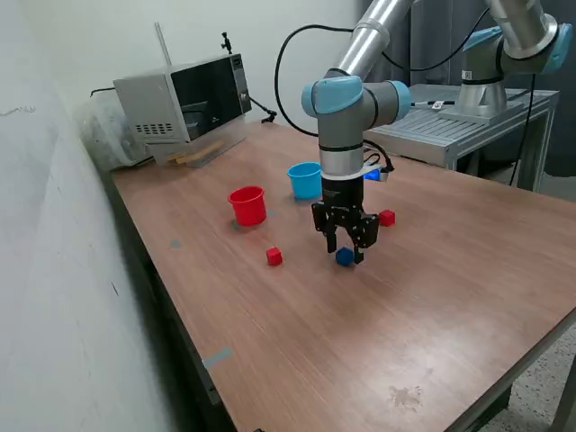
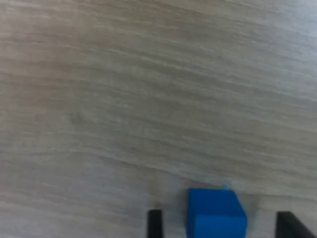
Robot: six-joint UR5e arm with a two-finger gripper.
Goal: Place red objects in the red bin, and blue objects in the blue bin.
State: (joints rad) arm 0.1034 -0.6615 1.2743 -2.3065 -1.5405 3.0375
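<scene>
My gripper grabs the dark blue cube [image 1: 344, 257] by two opposite sides next. That lets me sort the cube into the blue bin [image 1: 305, 181].
A dark blue cube [image 1: 344, 257] lies on the wooden table [image 1: 432, 306]. My gripper [image 1: 346, 253] is lowered over it, open, with one finger on each side. In the wrist view the blue cube [image 2: 216, 214] sits between the two dark fingertips [image 2: 154, 224] with a gap on both sides. One red cube [image 1: 274, 256] lies towards the exterior view's left of the gripper, another red cube [image 1: 387, 217] just beyond it to the right. The red cup [image 1: 247, 205] and the light blue cup [image 1: 306, 180] stand upright behind. A second blue cube is not in view.
A microwave [image 1: 184, 103] stands at the back left corner by the wall. A second robot arm [image 1: 504, 45] stands on a metal stand [image 1: 450, 135] at the back right. The table's front edge [image 1: 396, 423] is near.
</scene>
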